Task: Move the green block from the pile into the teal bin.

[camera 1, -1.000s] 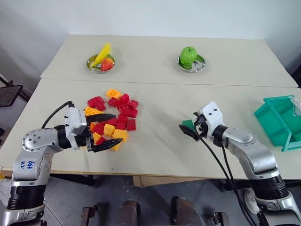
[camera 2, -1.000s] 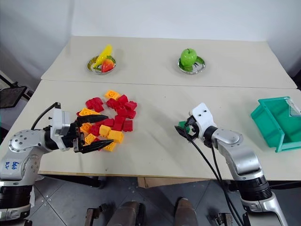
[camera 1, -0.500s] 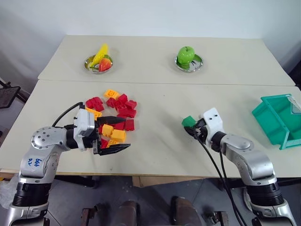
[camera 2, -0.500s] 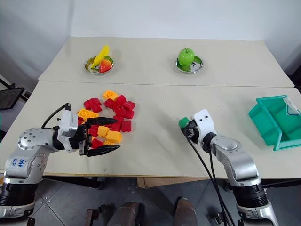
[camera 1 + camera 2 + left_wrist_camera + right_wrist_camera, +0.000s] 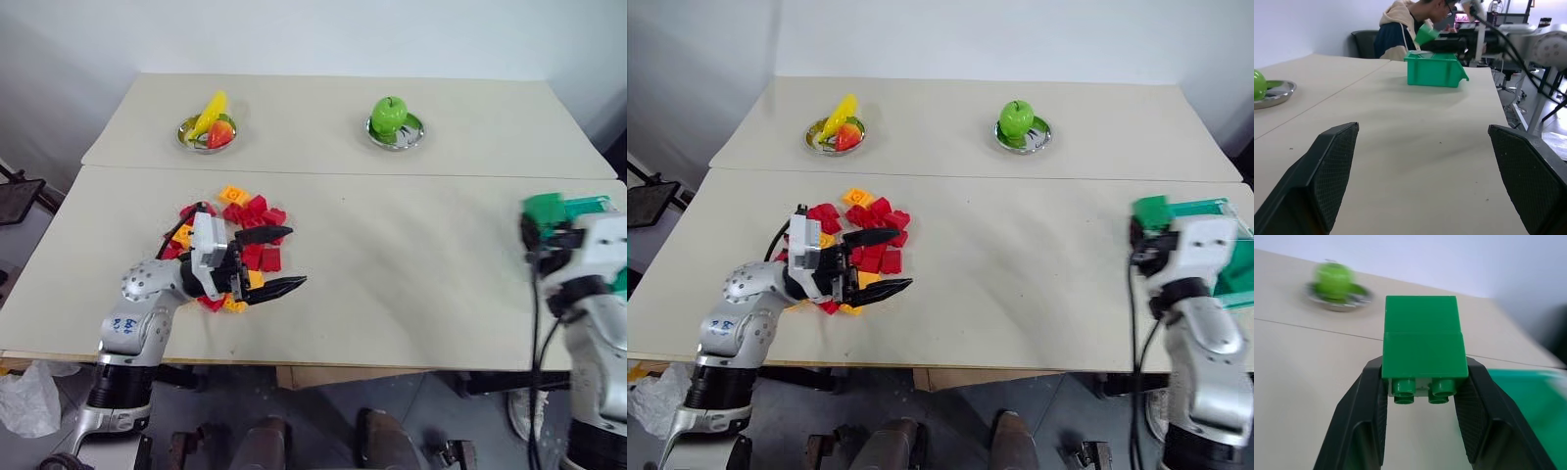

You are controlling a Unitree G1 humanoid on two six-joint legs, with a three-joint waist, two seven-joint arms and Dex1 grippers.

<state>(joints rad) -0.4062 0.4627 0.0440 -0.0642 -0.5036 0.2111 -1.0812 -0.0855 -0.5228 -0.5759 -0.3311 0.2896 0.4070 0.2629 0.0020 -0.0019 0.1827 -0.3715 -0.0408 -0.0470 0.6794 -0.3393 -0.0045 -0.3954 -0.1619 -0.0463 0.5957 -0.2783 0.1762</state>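
Note:
The green block is hanging short of the teal bin, so my right gripper should move it over the bin before it opens.
My right gripper is shut on the green block, with its studs facing the wrist. It holds the block in the air at the table's right end, next to the far left corner of the teal bin. The arm hides much of the bin. In the left wrist view the block hangs above the bin. My left gripper is open and empty, low over the pile of red, orange and yellow bricks, pointing right.
At the back, a metal dish holds a banana and other fruit, and another dish holds a green apple. A seam splits the two tabletops. A seated person shows beyond the bin in the left wrist view.
My right arm has swung the green block up and to the right, from the middle of the table to the bin. My left gripper slid right across the pile and stayed open.

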